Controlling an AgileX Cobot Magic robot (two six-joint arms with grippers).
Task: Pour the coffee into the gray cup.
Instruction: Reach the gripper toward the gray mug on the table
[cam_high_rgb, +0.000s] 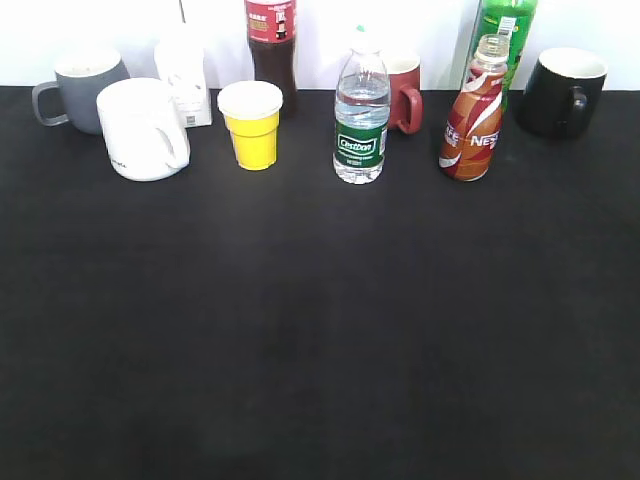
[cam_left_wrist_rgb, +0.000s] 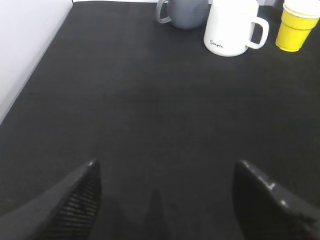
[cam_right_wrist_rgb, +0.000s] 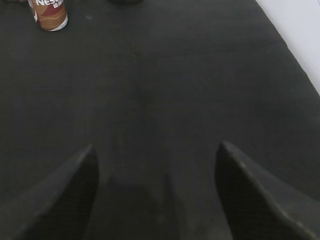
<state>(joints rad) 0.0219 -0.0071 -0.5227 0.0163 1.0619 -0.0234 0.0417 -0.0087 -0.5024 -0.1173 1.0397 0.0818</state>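
Observation:
I should grab the gray cup (cam_high_rgb: 84, 90) by its loop handle (cam_high_rgb: 42, 103) with my left gripper next. That is to hold the cup steady for the coffee.
The orange-red Nescafe coffee bottle (cam_high_rgb: 473, 115) stands upright at the back right, its cap off; its base shows in the right wrist view (cam_right_wrist_rgb: 49, 14). The gray cup (cam_high_rgb: 84, 90) stands at the back left, handle to the left, behind the white mug; it also shows at the top of the left wrist view (cam_left_wrist_rgb: 183, 12). My left gripper (cam_left_wrist_rgb: 165, 167) is open and empty over bare table, well short of the cups. My right gripper (cam_right_wrist_rgb: 156, 152) is open and empty over bare table, well short of the bottle. Neither gripper shows in the exterior view.
Along the back stand a white mug (cam_high_rgb: 145, 128), a yellow cup (cam_high_rgb: 252, 123), a white carton (cam_high_rgb: 184, 78), a cola bottle (cam_high_rgb: 271, 45), a clear water bottle (cam_high_rgb: 360, 120), a red mug (cam_high_rgb: 404, 90), a green bottle (cam_high_rgb: 505, 35) and a black mug (cam_high_rgb: 562, 92). The table (cam_high_rgb: 320, 330) is black.

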